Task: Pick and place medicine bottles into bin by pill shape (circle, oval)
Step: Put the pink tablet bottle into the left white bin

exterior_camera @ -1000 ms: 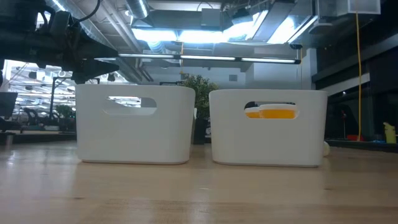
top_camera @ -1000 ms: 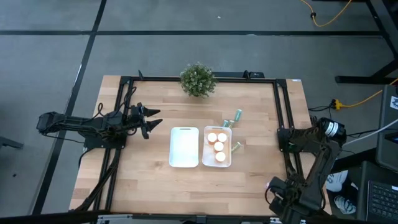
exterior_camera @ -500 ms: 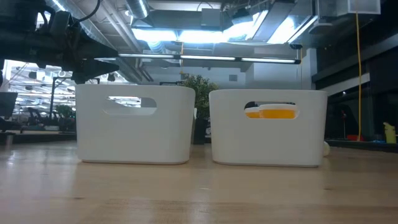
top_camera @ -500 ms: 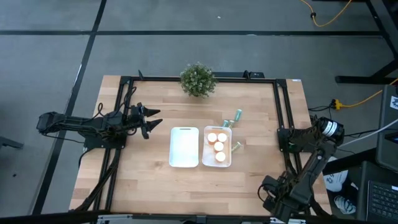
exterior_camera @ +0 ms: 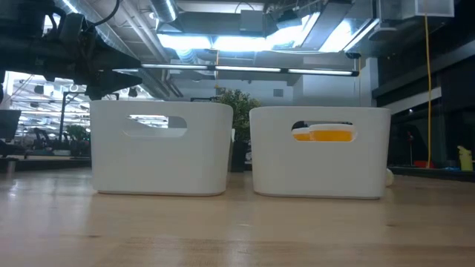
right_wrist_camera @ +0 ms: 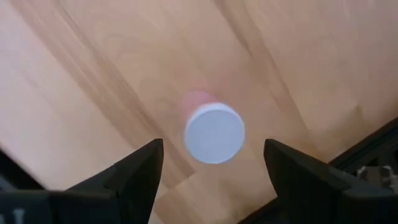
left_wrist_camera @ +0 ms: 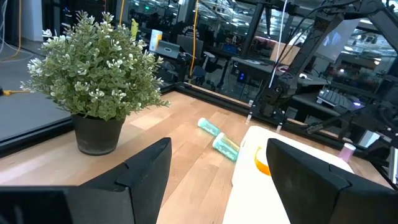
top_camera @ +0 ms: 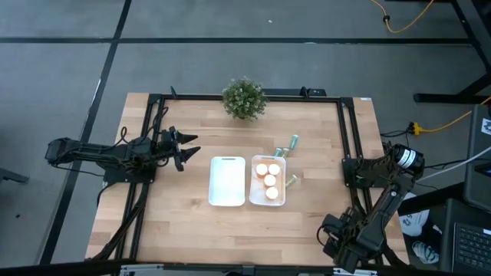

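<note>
My right gripper grabs the pink bottle by its white cap (right_wrist_camera: 214, 132) next, to sort it into a bin by pill shape.
A pink bottle with a white cap (right_wrist_camera: 214, 132) stands upright on the table, seen from above in the right wrist view. My right gripper (right_wrist_camera: 214, 177) is open above it near the table's near right corner (top_camera: 335, 232), touching nothing. The right white bin (top_camera: 268, 201) holds four orange bottles with white caps (top_camera: 268, 181). The left white bin (top_camera: 227, 181) shows nothing inside. Teal bottles lie on their sides behind the right bin (top_camera: 292, 142) (top_camera: 281, 152) and one beside it (top_camera: 291, 181). My left gripper (top_camera: 188, 151) is open and hovers left of the bins.
A potted plant (top_camera: 244, 98) stands at the table's far edge, behind the bins. A black frame (top_camera: 349, 138) runs along the table's sides. In the low view an orange bottle (exterior_camera: 323, 134) shows through the right bin's handle slot.
My right gripper has shifted a little toward the table's left edge, at the near right corner. The left arm and the bottles have kept still.
</note>
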Motion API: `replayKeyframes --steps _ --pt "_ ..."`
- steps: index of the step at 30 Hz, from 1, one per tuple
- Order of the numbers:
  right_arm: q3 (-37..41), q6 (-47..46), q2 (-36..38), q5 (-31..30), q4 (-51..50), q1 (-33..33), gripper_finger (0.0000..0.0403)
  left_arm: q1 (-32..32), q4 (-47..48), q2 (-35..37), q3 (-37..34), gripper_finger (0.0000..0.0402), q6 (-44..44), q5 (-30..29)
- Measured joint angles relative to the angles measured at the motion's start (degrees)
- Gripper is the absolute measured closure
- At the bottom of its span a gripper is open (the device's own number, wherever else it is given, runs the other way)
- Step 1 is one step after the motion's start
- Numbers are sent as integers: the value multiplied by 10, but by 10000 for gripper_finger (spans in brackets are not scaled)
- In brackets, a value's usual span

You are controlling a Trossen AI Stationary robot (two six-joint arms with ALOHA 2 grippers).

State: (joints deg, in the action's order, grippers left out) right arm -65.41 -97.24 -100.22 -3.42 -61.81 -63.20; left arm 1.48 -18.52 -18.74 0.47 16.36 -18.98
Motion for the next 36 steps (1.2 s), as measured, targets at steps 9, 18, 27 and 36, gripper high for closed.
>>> replayKeyframes --steps 9,18,27,36 --pt "-26 -1 0 -43 -44 1 126 0 0 0 0 147 0 0" --pt "-28 0 0 -43 -25 1 185 0 0 0 0 147 0 0" --pt "-13 -1 0 -41 -22 1 207 0 0 0 0 147 0 0" --pt "-7 0 0 -41 -16 5 207 0 0 0 0 147 0 0"
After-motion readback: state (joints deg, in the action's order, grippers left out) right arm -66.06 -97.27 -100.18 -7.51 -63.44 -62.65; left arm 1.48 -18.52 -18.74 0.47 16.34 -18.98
